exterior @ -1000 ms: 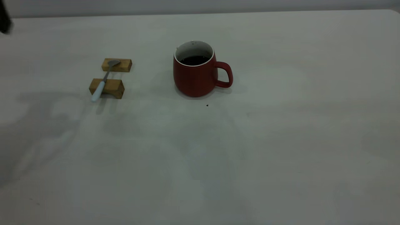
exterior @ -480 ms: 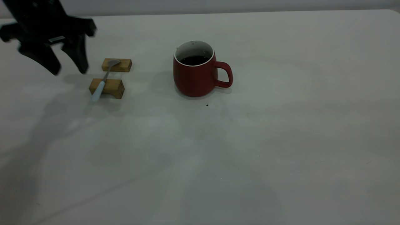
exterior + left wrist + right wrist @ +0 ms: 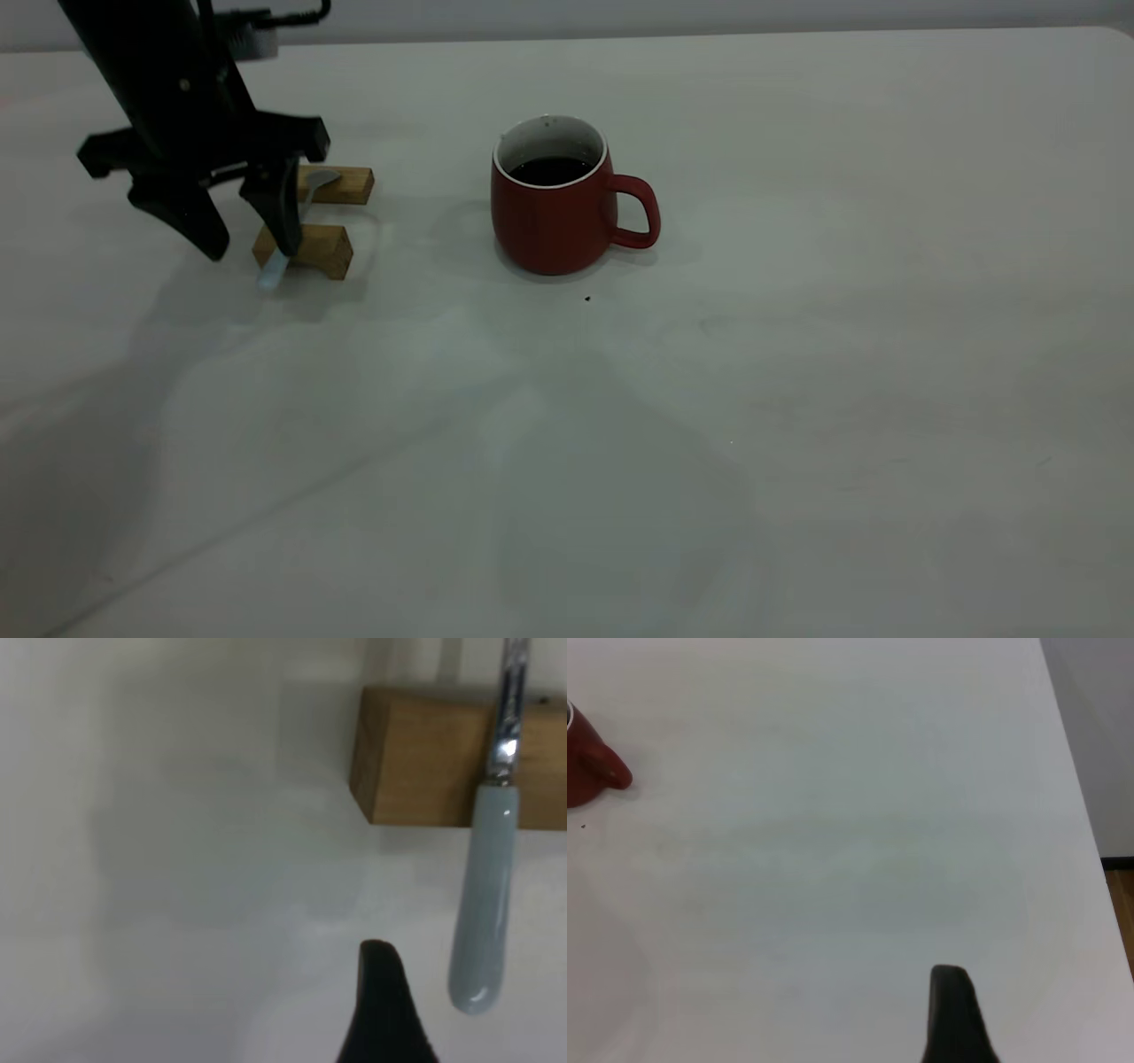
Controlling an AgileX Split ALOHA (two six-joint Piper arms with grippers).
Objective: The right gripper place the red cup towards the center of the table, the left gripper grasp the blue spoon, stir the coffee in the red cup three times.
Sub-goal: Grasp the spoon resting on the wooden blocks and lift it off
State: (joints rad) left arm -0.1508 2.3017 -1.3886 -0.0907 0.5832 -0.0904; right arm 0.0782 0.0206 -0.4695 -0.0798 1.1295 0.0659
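The left gripper grabs the blue spoon by its handle (image 3: 273,271) next, to stir the coffee in the red cup (image 3: 554,221).
The red cup (image 3: 554,221) stands near the middle of the table (image 3: 797,399), handle to the right, with dark coffee (image 3: 551,170) inside. The blue spoon (image 3: 270,271) lies across two wooden blocks, pale handle toward the front. My left gripper (image 3: 251,246) hangs open over the handle end, one finger just left of it, the other in front of the near block. In the left wrist view the spoon handle (image 3: 483,904) lies beside one dark finger (image 3: 383,1010). My right gripper is outside the exterior view; its wrist view shows one finger (image 3: 952,1019) over bare table and the cup (image 3: 586,771) far off.
The far block (image 3: 344,184) carries the spoon's bowl, and the near block (image 3: 321,251) carries its neck. A tiny dark speck (image 3: 587,299) lies in front of the cup. The table's right edge (image 3: 1085,859) shows in the right wrist view.
My left arm has come in from the upper left, moving right and down until its open fingers reach the spoon's handle end. The cup and spoon have stayed put.
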